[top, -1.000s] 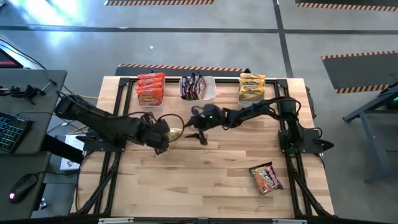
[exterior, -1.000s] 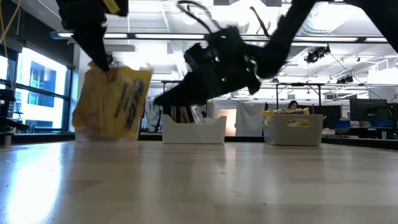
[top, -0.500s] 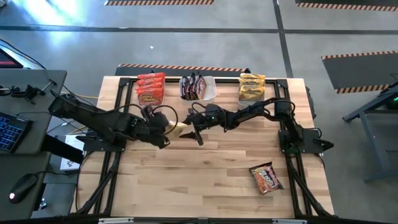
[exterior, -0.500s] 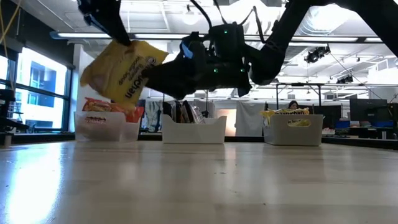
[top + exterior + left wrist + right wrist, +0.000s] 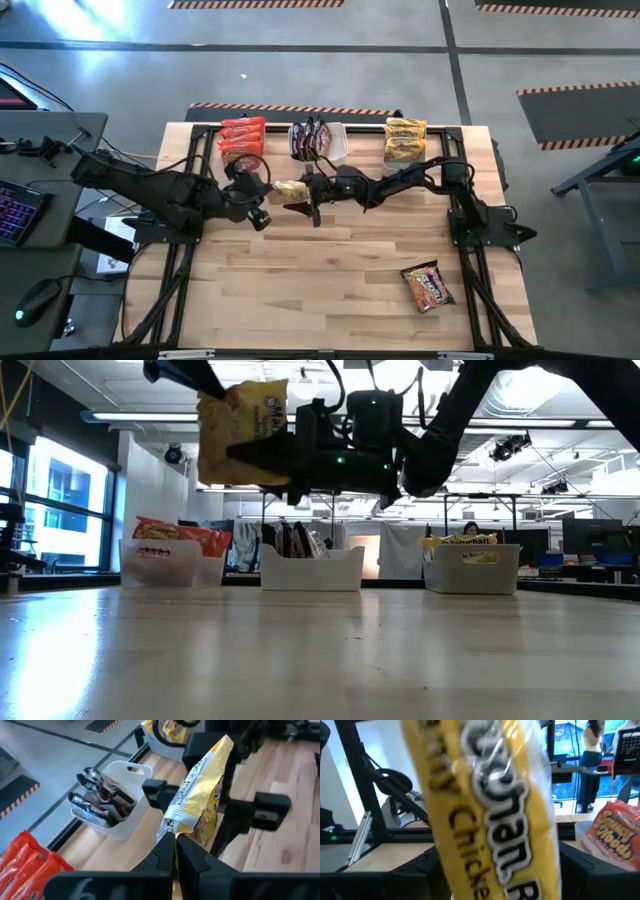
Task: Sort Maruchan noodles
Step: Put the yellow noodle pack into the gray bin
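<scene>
My right gripper is to put the yellow noodle packet in the tub of yellow packets, so it will next grab the packet by its loose end (image 5: 298, 191) (image 5: 507, 875).
A yellow noodle packet (image 5: 291, 190) is held up above the table's middle, in front of the tubs. My left gripper (image 5: 175, 837) is shut on it, coming from the table's left. My right gripper (image 5: 308, 197) reaches in level from the right. It is open, with one finger (image 5: 155, 787) on each side of the packet (image 5: 490, 810). Another packet, orange-brown (image 5: 428, 286), lies flat on the table near the right front. My left gripper pinches the packet's crimped end seam (image 5: 171, 826) between its two fingers, which slant down from the table's left. The packet is lifted clear and stands on edge, sticking out past the fingertips toward my right gripper. My right gripper: I cannot tell whether its fingers touch the packet.
Three white tubs stand along the far edge. One holds red-orange packets (image 5: 241, 145), one dark packets (image 5: 318, 141), one yellow packets (image 5: 405, 139). Bare wood lies across the table's near half. A desk with a keyboard stands left of the table.
My left gripper has risen and tipped up with the yellow packet. The packet hung close to the table a second ago; now it is held high and on edge. My right gripper has levelled out and moved toward the table's left, so that its fingers flank the packet.
</scene>
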Motion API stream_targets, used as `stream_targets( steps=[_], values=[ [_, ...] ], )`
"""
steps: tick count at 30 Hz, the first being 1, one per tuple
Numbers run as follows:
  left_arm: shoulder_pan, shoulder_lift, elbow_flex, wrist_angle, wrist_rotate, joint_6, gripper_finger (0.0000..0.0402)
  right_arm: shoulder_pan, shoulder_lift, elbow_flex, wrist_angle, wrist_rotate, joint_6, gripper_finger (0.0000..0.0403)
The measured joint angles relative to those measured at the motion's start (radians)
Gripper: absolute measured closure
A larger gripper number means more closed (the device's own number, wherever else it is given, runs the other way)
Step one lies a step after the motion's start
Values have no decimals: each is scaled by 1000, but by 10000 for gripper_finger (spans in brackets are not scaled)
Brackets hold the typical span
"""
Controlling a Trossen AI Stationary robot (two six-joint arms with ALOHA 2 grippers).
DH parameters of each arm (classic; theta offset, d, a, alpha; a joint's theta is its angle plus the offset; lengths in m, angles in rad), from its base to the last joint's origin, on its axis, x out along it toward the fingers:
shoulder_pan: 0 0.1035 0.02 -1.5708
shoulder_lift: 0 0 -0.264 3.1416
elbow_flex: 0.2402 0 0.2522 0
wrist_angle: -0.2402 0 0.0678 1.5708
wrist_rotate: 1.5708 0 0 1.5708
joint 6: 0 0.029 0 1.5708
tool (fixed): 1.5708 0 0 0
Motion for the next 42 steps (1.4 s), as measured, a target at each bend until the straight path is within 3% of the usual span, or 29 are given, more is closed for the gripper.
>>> stream_targets(
  steps=[23,34,42],
  values=[
    [0,-7,-1,21,-19,13,401,-3,0,0,73,-35,3,195],
    [0,-7,-11,29,-49,-17,400,-2,0,0,91,-31,27,306],
    [-5,-7,-15,35,-42,-46,355,-9,-6,-1,83,-81,49,289]
  ],
)
